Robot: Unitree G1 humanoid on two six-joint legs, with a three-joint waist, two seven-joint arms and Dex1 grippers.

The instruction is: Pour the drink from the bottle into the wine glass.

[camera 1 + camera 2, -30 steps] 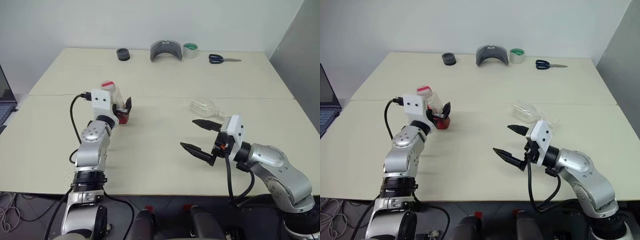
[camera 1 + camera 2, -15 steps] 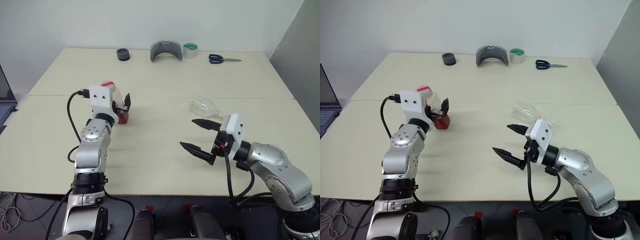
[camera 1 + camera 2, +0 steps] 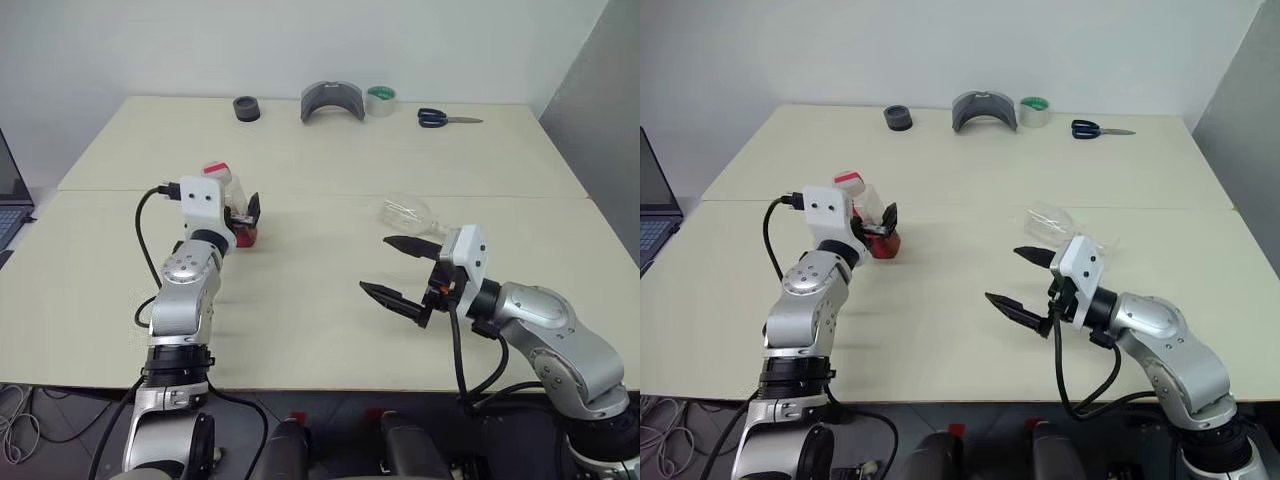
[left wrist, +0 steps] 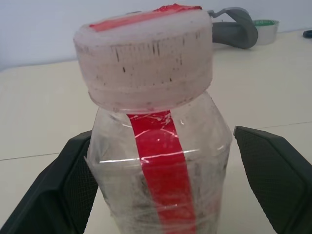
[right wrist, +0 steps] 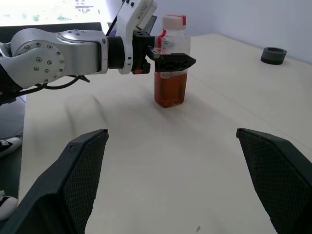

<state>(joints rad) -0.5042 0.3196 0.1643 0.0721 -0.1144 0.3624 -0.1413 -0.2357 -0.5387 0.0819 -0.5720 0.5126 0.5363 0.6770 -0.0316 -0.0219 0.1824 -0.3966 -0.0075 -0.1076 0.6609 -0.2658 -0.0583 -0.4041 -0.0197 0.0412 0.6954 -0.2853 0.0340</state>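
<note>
My left gripper's fingers are beside the clear body of the bottle [image 3: 232, 188], so it is time for my left gripper to close, which would catch it.
The bottle [image 3: 232, 188] stands upright on the left half of the table, clear plastic with a red label strip and a pale cap topped in red [image 4: 146, 63]. Reddish-brown drink [image 5: 170, 90] fills its lower part. My left gripper [image 3: 243, 222] is open, one finger [image 4: 273, 170] on each side of the bottle's body, close to it. The wine glass [image 3: 405, 212] lies on its side on the right half, just beyond my right gripper [image 3: 375, 265]. That gripper hovers open over the table, with nothing between its fingers [image 5: 83, 170].
Along the far edge sit a black round object [image 3: 246, 108], a grey curved piece [image 3: 331, 100], a green tape roll [image 3: 380, 100] and blue scissors [image 3: 445, 118]. A laptop [image 3: 8, 195] pokes in at the left edge. A seam crosses the cream table [image 3: 330, 330].
</note>
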